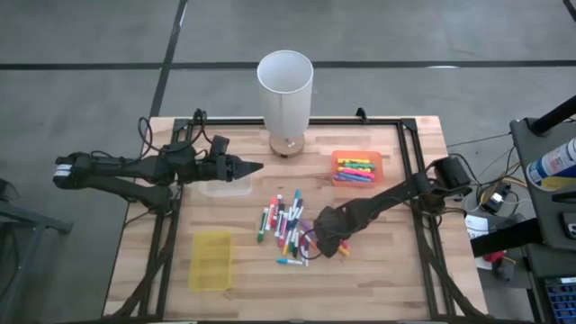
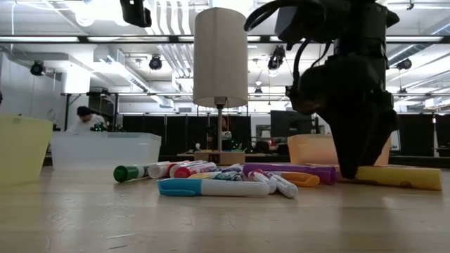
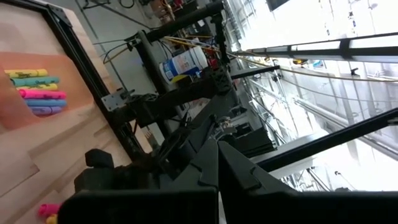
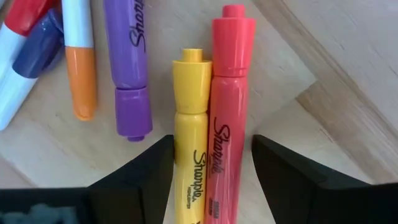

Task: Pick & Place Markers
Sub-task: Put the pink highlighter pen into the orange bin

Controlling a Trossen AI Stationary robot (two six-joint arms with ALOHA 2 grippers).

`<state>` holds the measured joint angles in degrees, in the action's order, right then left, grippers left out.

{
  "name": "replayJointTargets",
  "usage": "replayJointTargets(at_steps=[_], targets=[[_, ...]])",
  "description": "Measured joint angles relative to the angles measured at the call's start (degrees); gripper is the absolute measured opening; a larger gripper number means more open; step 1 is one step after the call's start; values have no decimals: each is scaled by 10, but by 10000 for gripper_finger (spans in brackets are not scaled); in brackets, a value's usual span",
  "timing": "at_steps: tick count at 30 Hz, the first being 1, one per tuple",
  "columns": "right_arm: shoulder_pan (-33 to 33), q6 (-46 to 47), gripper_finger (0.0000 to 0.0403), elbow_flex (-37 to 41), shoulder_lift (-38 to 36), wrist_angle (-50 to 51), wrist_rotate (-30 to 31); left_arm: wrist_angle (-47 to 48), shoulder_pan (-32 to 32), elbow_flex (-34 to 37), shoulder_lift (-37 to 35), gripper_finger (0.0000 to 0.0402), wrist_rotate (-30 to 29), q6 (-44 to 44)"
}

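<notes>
The red marker should go in the orange tray, so my right gripper needs to grab it by its printed body (image 4: pixel 221 146) next.
Several markers (image 1: pixel 286 225) in mixed colours lie loose on the wooden table's middle. My right gripper (image 1: pixel 326 245) points down at the pile's right end, open. In the right wrist view its fingers (image 4: pixel 149 177) stand on either side of a yellow marker (image 4: pixel 191 137) and a red marker (image 4: pixel 230 112), which lie side by side on the table. A purple marker (image 4: pixel 127 68) and an orange-capped one (image 4: pixel 81 62) lie beside them. My left gripper (image 1: pixel 259 166) is shut on nothing and hovers level at the left, above a clear tray (image 1: pixel 225 186).
An orange tray (image 1: pixel 340 160) with several markers in it stands at the back right. A yellow tray (image 1: pixel 211 261) sits at the front left. A tall white cylinder on a stand (image 1: pixel 285 90) rises at the far edge. Black rails (image 1: pixel 409 171) frame the table.
</notes>
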<state>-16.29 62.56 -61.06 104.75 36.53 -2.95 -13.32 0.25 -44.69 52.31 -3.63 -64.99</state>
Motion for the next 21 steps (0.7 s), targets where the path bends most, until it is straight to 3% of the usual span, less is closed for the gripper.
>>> replayJointTargets(at_steps=[12,21], targets=[[0,-18,210,-15,-12,10,1,1,0,0,0,0,10,0],[0,-33,205,-40,-14,70,18,1,0,0,0,0,14,0]])
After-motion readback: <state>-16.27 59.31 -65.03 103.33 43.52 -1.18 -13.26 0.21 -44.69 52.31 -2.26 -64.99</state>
